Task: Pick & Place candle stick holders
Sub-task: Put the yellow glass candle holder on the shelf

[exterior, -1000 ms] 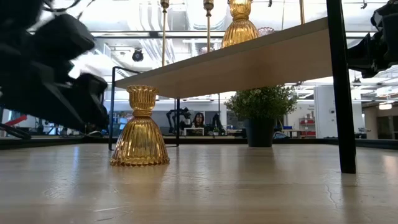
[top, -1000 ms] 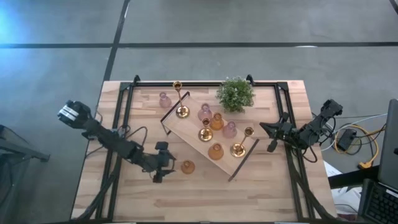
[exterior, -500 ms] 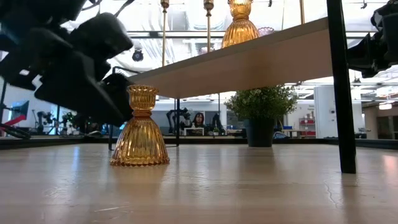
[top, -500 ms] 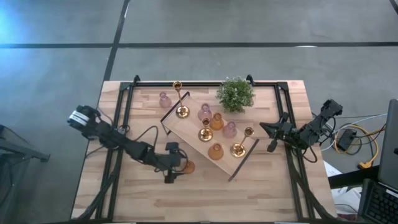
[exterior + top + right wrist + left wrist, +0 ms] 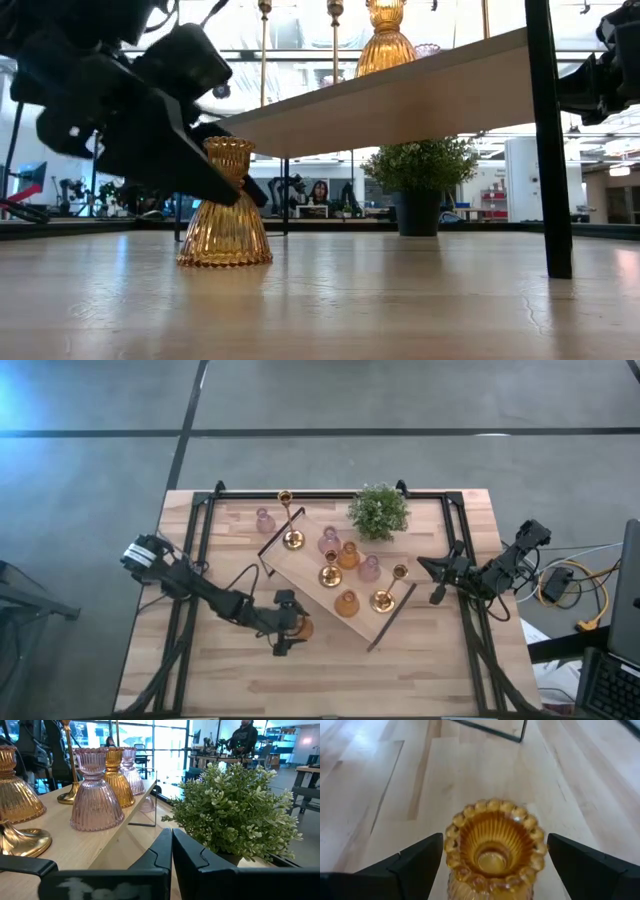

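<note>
The fingers of my left gripper are on both sides of the amber holder's beaded cup (image 5: 494,845), so it is time to close, as closing now would catch the holder.
An amber-orange glass holder (image 5: 303,627) stands upright on its wide base on the bare table, just near of the wooden tray (image 5: 318,586). It also shows in the low view (image 5: 225,222) and the left wrist view (image 5: 494,851). My left gripper (image 5: 295,630) is open. Its two fingers (image 5: 415,865) stand on either side of the holder's upper cup, coming slanting from the table's left. My right gripper (image 5: 433,579) is shut and empty past the tray's right end; its fingers show shut in the right wrist view (image 5: 171,851). Several holders, amber, pink and gold, stand on the tray.
A green potted plant (image 5: 378,510) stands at the far edge beside the tray. A pink holder (image 5: 264,520) stands on the table at the far left, and a tall-stemmed gold one (image 5: 291,538) stands at the tray's left end. The tray's black wire legs hold it up at both ends.
My left gripper has gone toward the table's right edge, up to the amber holder, and its open fingers now stand on either side of the holder's top. The holder has stayed where it was.
</note>
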`<state>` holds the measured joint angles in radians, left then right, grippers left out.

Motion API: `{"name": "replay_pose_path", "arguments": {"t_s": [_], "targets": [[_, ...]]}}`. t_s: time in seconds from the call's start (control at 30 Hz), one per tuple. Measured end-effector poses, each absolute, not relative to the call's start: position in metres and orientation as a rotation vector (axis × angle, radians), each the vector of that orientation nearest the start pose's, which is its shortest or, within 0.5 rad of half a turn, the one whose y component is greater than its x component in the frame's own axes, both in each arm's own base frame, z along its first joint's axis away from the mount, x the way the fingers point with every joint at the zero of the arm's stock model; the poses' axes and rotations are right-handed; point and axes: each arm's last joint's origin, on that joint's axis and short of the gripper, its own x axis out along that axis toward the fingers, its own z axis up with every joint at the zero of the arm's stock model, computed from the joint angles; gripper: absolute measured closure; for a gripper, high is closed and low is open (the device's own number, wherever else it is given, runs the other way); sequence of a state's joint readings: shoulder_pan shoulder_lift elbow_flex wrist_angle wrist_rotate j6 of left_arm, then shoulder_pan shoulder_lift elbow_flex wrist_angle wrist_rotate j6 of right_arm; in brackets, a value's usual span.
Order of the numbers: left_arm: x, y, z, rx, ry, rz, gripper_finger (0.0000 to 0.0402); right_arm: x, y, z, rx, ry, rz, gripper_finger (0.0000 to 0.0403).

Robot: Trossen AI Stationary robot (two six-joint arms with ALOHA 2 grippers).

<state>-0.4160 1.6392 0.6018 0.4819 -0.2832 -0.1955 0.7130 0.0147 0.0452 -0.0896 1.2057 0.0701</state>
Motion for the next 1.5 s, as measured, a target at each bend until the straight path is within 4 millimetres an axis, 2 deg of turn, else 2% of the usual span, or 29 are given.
{"name": "replay_pose_path", "arguments": {"t_s": [0.27, 0.67, 0.97, 1.13, 1.43, 1.5], "targets": [[0.275, -0.112, 0.128, -0.024, 0.527, -0.067, 0.0045, 0.076, 0.030, 0.170, 0.019, 0.017, -0.493, 0.0394], [0.261, -0.106, 0.125, -0.108, 0.356, -0.082, 0.0080, 0.076, 0.030, 0.170, 0.018, 0.017, -0.493, 0.0394], [0.262, -0.106, 0.113, -0.105, 0.381, -0.078, 0.0106, 0.076, 0.030, 0.170, 0.019, 0.017, -0.493, 0.0394], [0.262, -0.106, 0.114, -0.112, 0.365, -0.080, 0.0146, 0.076, 0.030, 0.170, 0.018, 0.017, -0.493, 0.0394], [0.263, -0.106, 0.116, -0.108, 0.348, -0.076, 0.0272, 0.076, 0.030, 0.170, 0.018, 0.017, -0.493, 0.0394], [0.263, -0.106, 0.117, -0.110, 0.346, -0.077, 0.0275, 0.076, 0.030, 0.170, 0.020, 0.017, -0.493, 0.0394]]}}
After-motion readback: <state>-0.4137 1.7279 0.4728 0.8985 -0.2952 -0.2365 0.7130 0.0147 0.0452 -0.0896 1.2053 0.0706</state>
